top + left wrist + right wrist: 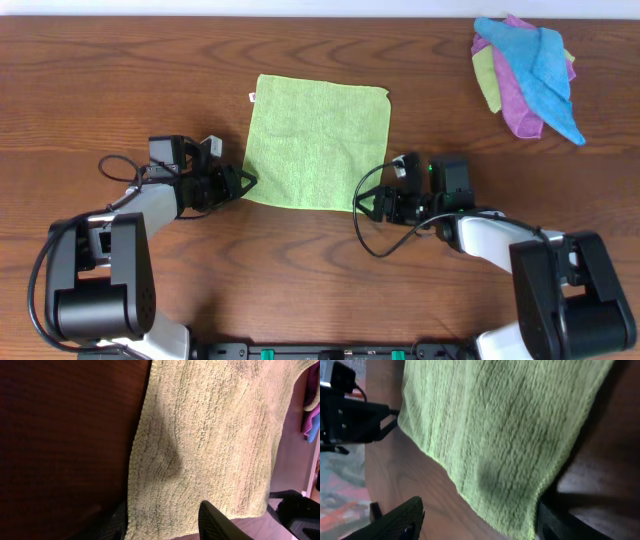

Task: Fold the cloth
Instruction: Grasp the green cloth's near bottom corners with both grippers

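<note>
My left gripper takes hold of the cloth's near corner [248,193] [140,528] on the tag's side next, to fold the cloth's near edge over the far edge.
The lime-green cloth [316,143] lies flat and spread out on the table, a small white tag at its far left edge. My left gripper [243,184] is open at the cloth's near left corner; in the left wrist view the cloth [215,440] lies between the open fingers [165,527]. My right gripper [366,205] is open at the near right corner; in the right wrist view the cloth's corner [500,435] lies between its fingers [480,520].
A heap of blue, purple and pale green cloths [528,75] lies at the far right of the wooden table [100,80]. Cables loop by both arms near the front.
</note>
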### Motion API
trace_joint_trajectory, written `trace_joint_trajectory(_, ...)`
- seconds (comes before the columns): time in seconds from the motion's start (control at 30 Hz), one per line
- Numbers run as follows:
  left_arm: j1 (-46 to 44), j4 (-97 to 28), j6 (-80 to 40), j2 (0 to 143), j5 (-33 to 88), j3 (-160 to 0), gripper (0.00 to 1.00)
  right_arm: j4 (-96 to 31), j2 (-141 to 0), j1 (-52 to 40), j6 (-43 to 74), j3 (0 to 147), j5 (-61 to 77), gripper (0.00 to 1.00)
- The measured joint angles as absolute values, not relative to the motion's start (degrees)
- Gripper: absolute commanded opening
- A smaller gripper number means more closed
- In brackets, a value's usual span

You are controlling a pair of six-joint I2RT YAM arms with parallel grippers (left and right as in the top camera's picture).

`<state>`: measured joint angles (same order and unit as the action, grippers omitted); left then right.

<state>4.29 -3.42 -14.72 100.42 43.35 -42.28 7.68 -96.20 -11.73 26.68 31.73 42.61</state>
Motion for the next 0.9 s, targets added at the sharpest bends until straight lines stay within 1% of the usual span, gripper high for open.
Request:
trace_joint_trajectory(0.07,4.3,-3.4,-14.7,100.4,43.3,-42.3,0.49,7.2,-96.2,-11.7,26.3,31.8,42.8,0.72)
trace_joint_trajectory(0.13,4.3,-3.4,-14.6,100.4,43.3,-42.3,0.48,6.6,-96.2,-11.7,26.0,31.8,42.9,0.68)
trace_joint_trajectory(0.27,4.4,-3.5,-14.5,100.5,43.2,-42.3,0.43,3.9,-96.0,-11.7,25.8,31.9,43.4,0.66)
trace_joint_trajectory(0.37,4.4,-3.4,-14.5,100.6,43.1,-42.3,0.4,3.5,-95.9,-11.7,25.8,31.9,43.5,0.61)
trace_joint_trajectory(0.47,4.4,-3.2,-14.3,100.8,42.9,-42.3,0.39,3.6,-96.0,-11.7,25.7,31.8,42.9,0.56)
trace_joint_trajectory(0.6,4.4,-3.2,-14.3,100.9,42.9,-42.3,0.39,4.0,-96.0,-11.7,25.7,31.7,42.6,0.54)
trace_joint_trajectory(0.77,4.3,-4.3,-14.2,100.9,43.0,-42.5,0.39,4.7,-96.0,-11.7,26.1,31.4,42.4,0.51)
trace_joint_trajectory(0.9,4.3,-5.7,-14.1,100.9,43.1,-42.7,0.38,4.8,-96.0,-11.7,26.2,31.4,42.2,0.53)
